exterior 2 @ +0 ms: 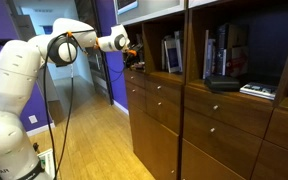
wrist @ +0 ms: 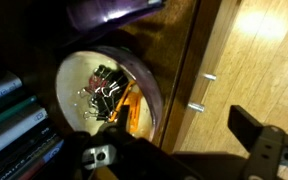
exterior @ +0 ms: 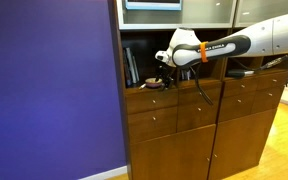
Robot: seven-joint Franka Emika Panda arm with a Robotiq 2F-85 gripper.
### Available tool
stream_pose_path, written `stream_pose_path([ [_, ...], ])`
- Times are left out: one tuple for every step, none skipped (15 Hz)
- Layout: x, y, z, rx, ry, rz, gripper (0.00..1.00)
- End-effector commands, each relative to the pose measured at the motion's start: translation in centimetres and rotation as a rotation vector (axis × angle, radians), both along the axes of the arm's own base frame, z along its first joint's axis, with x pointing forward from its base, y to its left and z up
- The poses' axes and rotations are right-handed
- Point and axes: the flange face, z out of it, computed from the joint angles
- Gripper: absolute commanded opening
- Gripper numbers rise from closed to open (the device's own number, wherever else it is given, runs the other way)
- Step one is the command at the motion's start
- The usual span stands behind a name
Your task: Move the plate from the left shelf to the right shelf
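Note:
I should close on the plate's front rim (exterior: 156,86): it's between my gripper's open fingers, outer side free, and would be caught.
The plate (wrist: 144,85) is a round dark-rimmed dish holding black binder clips and orange pieces. It sits on the left shelf near the front edge, and also shows in both exterior views (exterior: 156,86) (exterior 2: 137,66). My gripper (wrist: 184,135) hangs just above the plate's front rim. It is open, with one finger over the floor side and the other over the plate side. Its fingers reach into the left shelf in both exterior views (exterior: 167,78) (exterior 2: 134,56). Nothing is held.
Books (exterior: 132,67) stand at the back of the left shelf, also seen in the wrist view (wrist: 14,120). The right shelf (exterior 2: 229,85) holds books, a black object and papers. Drawers with metal knobs (wrist: 209,77) lie below. A vertical divider (exterior: 221,45) separates the shelves.

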Motion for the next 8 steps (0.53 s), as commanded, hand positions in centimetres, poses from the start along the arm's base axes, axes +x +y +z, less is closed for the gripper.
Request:
stream_pose_path([
  [0.86,-0.20,0.27,0.001,0.033,0.001,1.00],
  [0.93,-0.20,0.24,-0.001,0.039,-0.001,1.00],
  [1.00,-0.21,0.23,-0.002,0.043,-0.001,0.82],
  [1.08,-0.21,0.18,-0.003,0.049,-0.003,0.74],
  [1.15,-0.34,0.05,-0.001,0.052,-0.005,0.68],
  [1.24,-0.37,0.01,-0.001,0.055,-0.008,0.59],
  [1.34,-0.39,-0.03,0.000,0.057,-0.009,0.52],
  [1.44,-0.41,-0.06,0.001,0.055,-0.010,0.44],
])
